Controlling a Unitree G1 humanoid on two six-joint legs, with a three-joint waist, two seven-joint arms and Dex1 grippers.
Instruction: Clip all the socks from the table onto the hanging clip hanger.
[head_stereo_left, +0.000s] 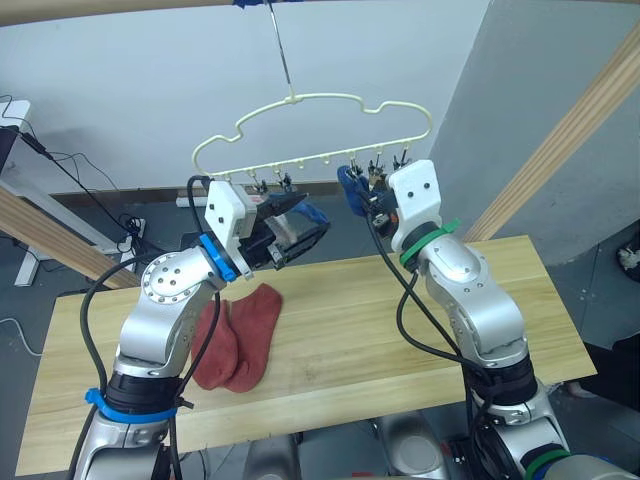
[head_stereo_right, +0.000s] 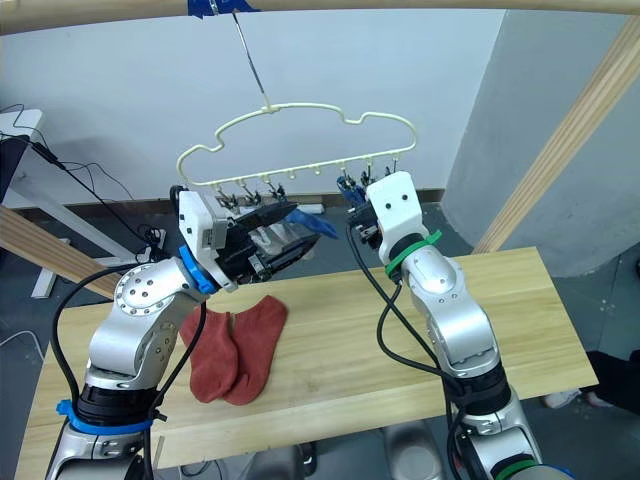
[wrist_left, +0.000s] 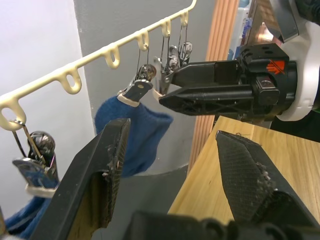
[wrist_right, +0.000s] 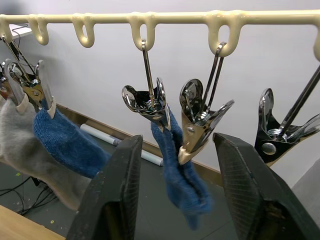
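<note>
The robot's right gripper will reach the empty metal clip and hold it by its handles, so the gripping ends of the clip stay free to take a rust-red sock.
The cream clip hanger hangs above the table. Two rust-red socks lie side by side on the table's left part. In the right wrist view a grey sock and two blue socks hang from clips, with an empty clip beside the second blue one. My right gripper is open just in front of that blue sock and the empty clip. My left gripper is also open, raised near the hanger's middle clips, nothing between its fingers.
A round wooden rail with blue tape carries the hanger's hook. Slanted wooden posts stand at the right and the left. The table's right half is bare wood. Cables lie on the floor behind.
</note>
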